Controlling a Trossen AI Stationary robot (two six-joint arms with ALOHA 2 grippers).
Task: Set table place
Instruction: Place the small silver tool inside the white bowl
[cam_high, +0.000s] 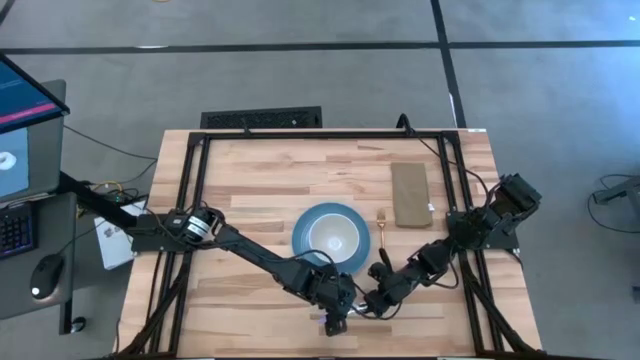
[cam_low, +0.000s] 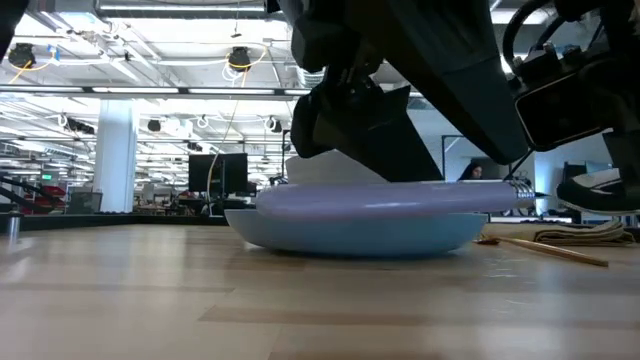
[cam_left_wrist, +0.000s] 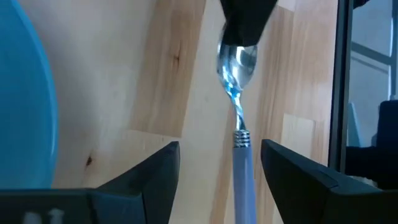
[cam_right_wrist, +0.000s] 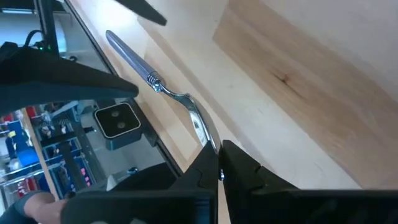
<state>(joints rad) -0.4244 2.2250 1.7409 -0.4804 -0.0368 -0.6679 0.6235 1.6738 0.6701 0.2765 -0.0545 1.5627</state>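
The robot's left gripper will next hold the spoon by its lavender handle (cam_left_wrist: 244, 180) beside the ringed collar, to set the spoon at the blue plate's place.
A spoon with a lavender handle (cam_left_wrist: 244, 180) and a steel bowl (cam_left_wrist: 236, 62) is held near the table's near edge, in front of the blue plate (cam_high: 300, 235) that carries a white bowl (cam_high: 333, 238). My right gripper (cam_right_wrist: 219, 158) is shut on the spoon. My left gripper (cam_left_wrist: 219, 155) is open; its two fingers stand on either side of the handle without touching it. In the low view the handle (cam_low: 390, 197) lies level above the tabletop (cam_high: 250, 190). My right gripper pinches the spoon's steel bowl (cam_right_wrist: 199, 127) between its two shut fingertips, coming along the spoon from its bowl end. The handle (cam_right_wrist: 127, 50) sticks out away from the fingers toward my left gripper. The spoon lies about level, clear of the table.
A gold fork (cam_high: 381, 225) lies just right of the plate. An olive-brown pad (cam_high: 409, 195) lies farther right and back. A black frame (cam_high: 190, 190) runs around the tabletop. Bare wood lies left of the plate.
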